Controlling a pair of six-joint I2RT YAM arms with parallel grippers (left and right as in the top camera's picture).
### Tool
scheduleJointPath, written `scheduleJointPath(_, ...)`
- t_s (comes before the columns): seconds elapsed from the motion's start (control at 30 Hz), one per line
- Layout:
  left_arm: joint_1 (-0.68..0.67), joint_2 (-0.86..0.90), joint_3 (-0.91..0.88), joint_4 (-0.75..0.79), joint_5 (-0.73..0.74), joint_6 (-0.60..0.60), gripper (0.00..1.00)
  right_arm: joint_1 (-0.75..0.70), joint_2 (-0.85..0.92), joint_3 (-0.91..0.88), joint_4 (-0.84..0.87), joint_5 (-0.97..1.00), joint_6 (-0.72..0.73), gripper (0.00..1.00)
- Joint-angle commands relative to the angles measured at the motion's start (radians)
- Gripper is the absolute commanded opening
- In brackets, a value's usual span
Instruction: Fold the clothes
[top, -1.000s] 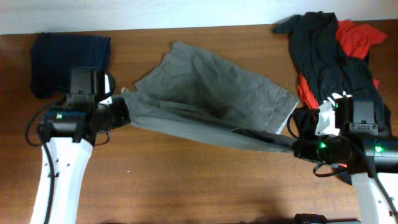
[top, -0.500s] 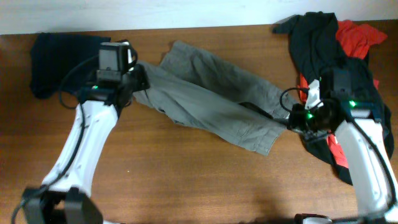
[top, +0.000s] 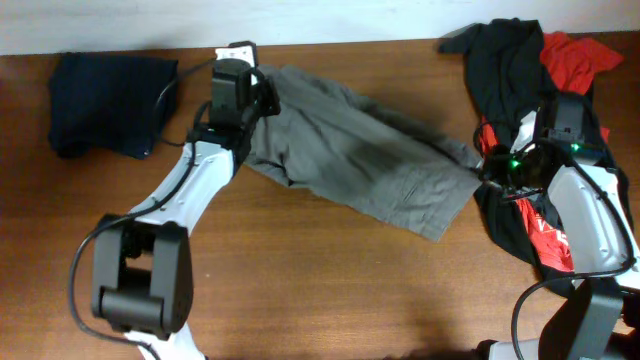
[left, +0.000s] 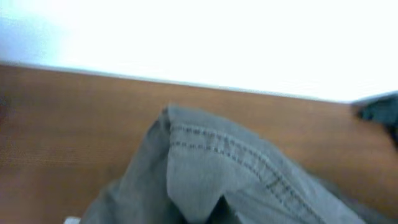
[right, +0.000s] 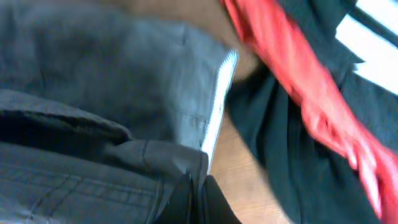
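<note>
My left gripper moves the held layer to the shorts' far edge next, before opening: the lower layer shows beyond the held layer, which would end short of that edge.
The clothes, a pair of grey shorts (top: 365, 160), lie spread slantwise across the middle of the table with one layer folded over another. My left gripper (top: 262, 100) is shut on their far left edge. In the left wrist view a stitched fold of the shorts (left: 205, 162) covers the left gripper (left: 211, 214). My right gripper (top: 485, 172) is shut on the right end of the shorts. In the right wrist view the right gripper (right: 198, 199) pinches the grey cloth (right: 93, 93) just below its pale waistband lining (right: 219, 99).
A folded dark navy garment (top: 110, 100) lies at the far left. A heap of black and red clothing (top: 535, 90) fills the far right, under and behind my right arm. The pale wall runs along the table's back edge (top: 350, 42).
Both grippers have carried the near edge of the shorts away from the front, toward the back of the table. The cloth, stretched taut between them before, is now being lowered over its other layer.
</note>
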Motion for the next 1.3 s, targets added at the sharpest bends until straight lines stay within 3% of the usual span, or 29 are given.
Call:
scheduleJointPath(0.0, 0.027, 0.079, 0.019, 0.112, -0.135, 0.017, 0.01, -0.038, 0.02, -0.002, 0.06, 0.105, -0.024, 0.04)
scheduleJointPath(0.13, -0.003, 0.154, 0.019, 0.233, -0.135, 0.017, 0.01, -0.038, 0.072, -0.002, 0.145, 0.102, -0.024, 0.04)
scheduleJointPath(0.43, -0.021, 0.217, 0.02, 0.326, -0.135, 0.017, 0.01, -0.039, 0.183, -0.002, 0.267, 0.109, -0.024, 0.04)
scheduleJointPath(0.47, -0.021, 0.219, 0.02, 0.332, -0.135, 0.017, 0.06, -0.039, 0.193, -0.002, 0.279, 0.11, -0.025, 0.04)
scheduleJointPath(0.5, -0.021, 0.219, 0.02, 0.334, -0.135, 0.017, 0.19, -0.039, 0.201, -0.002, 0.295, 0.11, -0.024, 0.04)
scheduleJointPath(0.53, -0.021, 0.219, 0.02, 0.335, -0.135, 0.017, 0.59, -0.039, 0.212, -0.002, 0.317, 0.113, -0.025, 0.08)
scheduleJointPath(0.57, -0.021, 0.219, 0.02, 0.335, -0.135, 0.017, 0.87, -0.039, 0.216, -0.002, 0.334, 0.114, -0.025, 0.26)
scheduleJointPath(0.6, -0.021, 0.219, 0.02, 0.335, -0.135, 0.021, 0.99, -0.039, 0.222, -0.002, 0.356, 0.114, -0.025, 0.48)
scheduleJointPath(0.63, -0.021, 0.219, 0.02, 0.332, -0.135, 0.022, 0.99, -0.039, 0.222, -0.002, 0.369, 0.114, -0.025, 0.62)
scheduleJointPath(0.67, -0.02, 0.219, 0.02, 0.33, -0.135, 0.032, 0.99, -0.039, 0.222, -0.002, 0.378, 0.113, -0.025, 0.7)
scheduleJointPath(0.8, -0.02, 0.212, 0.02, 0.304, -0.109, 0.122, 0.99, -0.039, 0.197, 0.013, 0.326, 0.101, -0.025, 0.79)
scheduleJointPath(1.03, -0.02, 0.126, 0.021, 0.069, -0.033, 0.303, 0.99, -0.038, 0.112, 0.102, 0.106, 0.059, -0.066, 0.75)
scheduleJointPath(1.17, -0.02, 0.093, 0.021, -0.022, 0.022, 0.428, 0.99, -0.011, 0.093, 0.117, 0.08, 0.0, -0.12, 0.52)
scheduleJointPath(1.2, -0.02, 0.093, 0.021, -0.032, 0.093, 0.5, 0.99, 0.017, 0.097, 0.117, 0.081, 0.0, -0.136, 0.35)
scheduleJointPath(1.23, -0.02, 0.095, 0.021, -0.037, 0.127, 0.541, 0.99, 0.047, 0.1, 0.117, 0.087, 0.013, -0.142, 0.23)
scheduleJointPath(1.27, -0.02, 0.095, 0.021, -0.039, 0.129, 0.553, 0.99, 0.068, 0.101, 0.117, 0.09, 0.029, -0.142, 0.18)
